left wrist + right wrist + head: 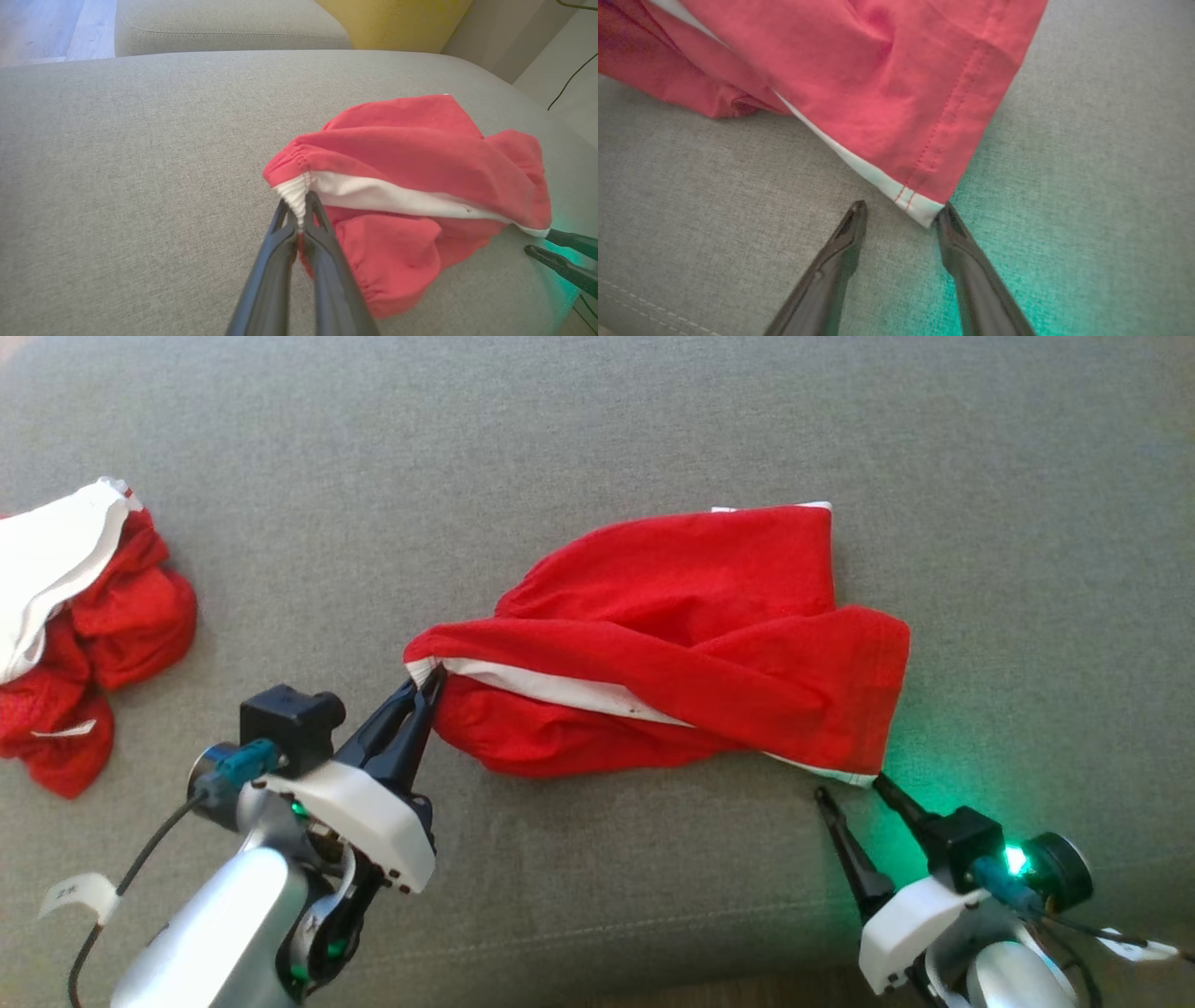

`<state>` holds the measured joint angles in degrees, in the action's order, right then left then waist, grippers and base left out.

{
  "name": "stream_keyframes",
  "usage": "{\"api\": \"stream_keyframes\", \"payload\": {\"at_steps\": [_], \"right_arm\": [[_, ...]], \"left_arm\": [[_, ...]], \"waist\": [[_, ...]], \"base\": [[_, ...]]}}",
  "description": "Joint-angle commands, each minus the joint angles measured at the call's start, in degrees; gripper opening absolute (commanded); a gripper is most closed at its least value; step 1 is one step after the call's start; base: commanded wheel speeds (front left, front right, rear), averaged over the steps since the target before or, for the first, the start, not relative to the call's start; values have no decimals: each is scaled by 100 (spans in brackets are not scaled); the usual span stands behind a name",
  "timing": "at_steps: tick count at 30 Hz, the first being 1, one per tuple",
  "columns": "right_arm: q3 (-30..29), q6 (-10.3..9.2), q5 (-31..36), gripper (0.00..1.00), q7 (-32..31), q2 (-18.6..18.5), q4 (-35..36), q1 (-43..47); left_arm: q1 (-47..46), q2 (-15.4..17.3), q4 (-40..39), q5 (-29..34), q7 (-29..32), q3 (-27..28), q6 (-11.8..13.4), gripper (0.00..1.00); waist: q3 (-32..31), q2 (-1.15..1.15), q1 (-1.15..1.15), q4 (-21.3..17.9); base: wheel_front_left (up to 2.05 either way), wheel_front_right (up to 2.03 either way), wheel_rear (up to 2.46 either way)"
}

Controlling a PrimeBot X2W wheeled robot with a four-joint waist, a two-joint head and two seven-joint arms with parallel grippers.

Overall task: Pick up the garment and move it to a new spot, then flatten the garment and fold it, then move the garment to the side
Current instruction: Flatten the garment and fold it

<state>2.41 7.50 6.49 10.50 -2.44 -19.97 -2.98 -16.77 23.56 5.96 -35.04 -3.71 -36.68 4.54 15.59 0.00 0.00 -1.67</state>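
My right gripper grabs the shorts by their white hem corner [860, 777] next, since that corner sticks out free while the shorts' red cloth [717, 633] lies slack.
The garment [681, 635] is a pair of red shorts with a white side stripe, lying rumpled on the grey cushion [597, 448]. My left gripper [428, 686] is shut on its gathered white waistband corner [295, 196], at the garment's [420, 186] left end. My right gripper [848, 789] stands open at the lower right hem corner, one fingertip [945, 214] touching the white corner [920, 210] of the garment [878, 74] and the other finger [854, 219] on bare cushion to its left.
A second heap of red and white cloth [75, 625] lies at the left edge of the cushion. The cushion's seam and front edge [653, 933] run just below the grippers. A yellow cushion [397, 21] and another grey cushion [224, 23] sit beyond.
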Motion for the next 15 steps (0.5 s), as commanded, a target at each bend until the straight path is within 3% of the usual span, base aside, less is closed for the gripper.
{"api": "stream_keyframes", "payload": {"at_steps": [1, 2, 3, 4, 5, 10, 15], "right_arm": [[130, -1, -37, 71, 6, -43, 103, -120], [133, -1, -32, 65, 18, -43, 97, -130], [145, -1, -25, 45, 30, -43, 93, -143], [156, -1, -11, 17, 48, -43, 96, -156], [164, -1, -3, 0, 58, -43, 93, -164], [82, -1, -13, 0, 25, -43, 187, -108], [92, -1, -740, 0, -99, -43, 1166, 68]], "left_arm": [[-304, 210, -162, -4, -79, 246, 31, 0], [-310, 213, -162, -6, -84, 246, 29, 0], [-316, 216, -159, -9, -89, 246, 24, 0], [-322, 219, -155, -11, -96, 246, 20, 0], [-326, 223, -149, -14, -103, 245, 14, 0], [-333, 253, -118, -17, -128, 240, -8, 0], [-275, 388, -393, -165, -329, 372, -164, 0]], "waist": [[15, 0, 0, -3], [21, 0, 0, -6], [27, 0, 0, -8], [32, 0, 0, -11], [34, 0, 0, -14], [-22, 0, 0, -30], [-277, 0, 0, -196]], "base": [[0, 0, 0], [0, 0, 0], [0, 0, 0], [0, 0, 0], [0, 0, 0], [0, 0, 0], [0, 0, 0]]}}
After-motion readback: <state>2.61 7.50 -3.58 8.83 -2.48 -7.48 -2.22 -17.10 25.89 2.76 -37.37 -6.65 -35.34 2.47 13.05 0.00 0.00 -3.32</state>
